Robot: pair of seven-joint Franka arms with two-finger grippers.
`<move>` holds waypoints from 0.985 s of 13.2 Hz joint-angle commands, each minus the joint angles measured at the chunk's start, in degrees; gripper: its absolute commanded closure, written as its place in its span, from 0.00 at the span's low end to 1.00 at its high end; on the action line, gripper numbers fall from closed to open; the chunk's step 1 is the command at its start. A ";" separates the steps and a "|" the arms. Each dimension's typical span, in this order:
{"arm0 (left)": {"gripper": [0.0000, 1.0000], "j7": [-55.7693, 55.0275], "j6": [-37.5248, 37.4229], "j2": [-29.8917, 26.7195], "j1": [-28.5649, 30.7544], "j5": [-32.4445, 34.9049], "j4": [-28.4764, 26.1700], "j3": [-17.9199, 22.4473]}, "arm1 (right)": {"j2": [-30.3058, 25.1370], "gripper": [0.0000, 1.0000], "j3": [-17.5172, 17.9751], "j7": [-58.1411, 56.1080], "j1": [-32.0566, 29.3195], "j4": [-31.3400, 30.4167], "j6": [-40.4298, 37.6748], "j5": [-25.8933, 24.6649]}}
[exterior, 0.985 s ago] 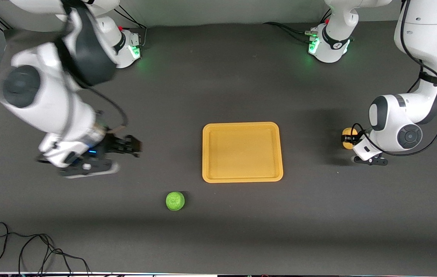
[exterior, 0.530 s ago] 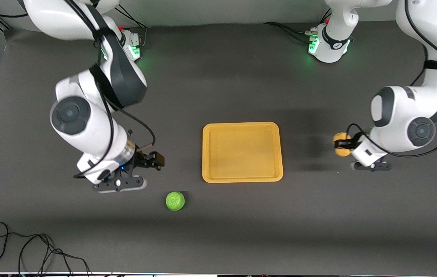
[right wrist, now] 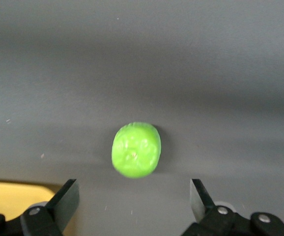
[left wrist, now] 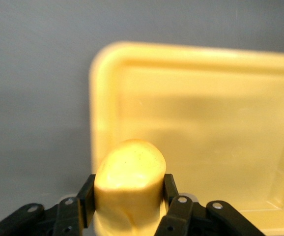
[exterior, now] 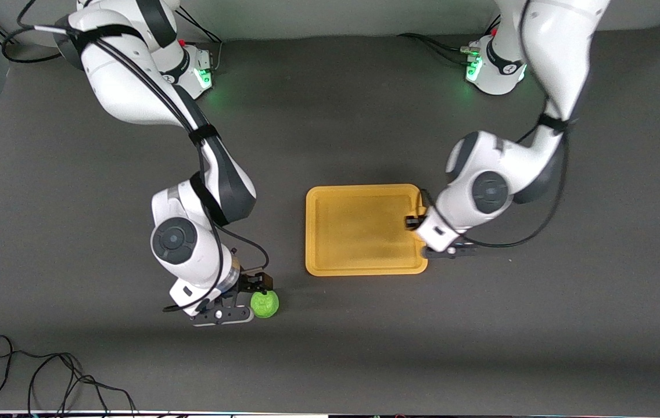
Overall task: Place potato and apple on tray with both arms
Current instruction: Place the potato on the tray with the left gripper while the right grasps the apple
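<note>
My right gripper will grab the green apple's round body (exterior: 264, 303) next, so that the green apple can get onto the yellow tray (exterior: 364, 230).
The yellow-orange tray (exterior: 365, 264) lies mid-table. My left gripper (exterior: 414, 223) is shut on the potato (left wrist: 129, 184) and holds it over the tray's edge toward the left arm's end. The tray floor (left wrist: 215, 118) shows under it in the left wrist view. In the front view the wrist hides the potato. The green apple (exterior: 265, 303) rests on the table, nearer the front camera than the tray. My right gripper (exterior: 253, 293) is open, low beside the apple. In the right wrist view the apple (right wrist: 136, 149) lies just ahead of the open right gripper (right wrist: 132, 201), not between its fingers.
A black cable (exterior: 45, 371) loops on the table near the front edge at the right arm's end. The arm bases with green lights (exterior: 205, 75) stand along the table's back edge. A tray corner (right wrist: 14, 196) shows in the right wrist view.
The right arm swung down and across to the apple. The left arm carried the potato from the left arm's end of the table to over the tray's edge.
</note>
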 commanded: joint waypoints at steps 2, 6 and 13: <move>0.75 -0.81 -0.90 2.43 -0.61 0.77 1.79 1.02 | 5.34 0.00 -0.31 0.51 0.12 2.33 4.75 0.12; 0.46 -1.07 -0.73 3.57 -0.79 2.36 1.70 1.02 | 9.03 0.00 -0.31 0.51 0.47 2.32 8.89 0.12; 0.23 -1.07 -1.34 2.88 -0.26 2.36 1.88 1.02 | 9.22 0.50 -0.13 0.60 0.38 2.41 9.43 0.56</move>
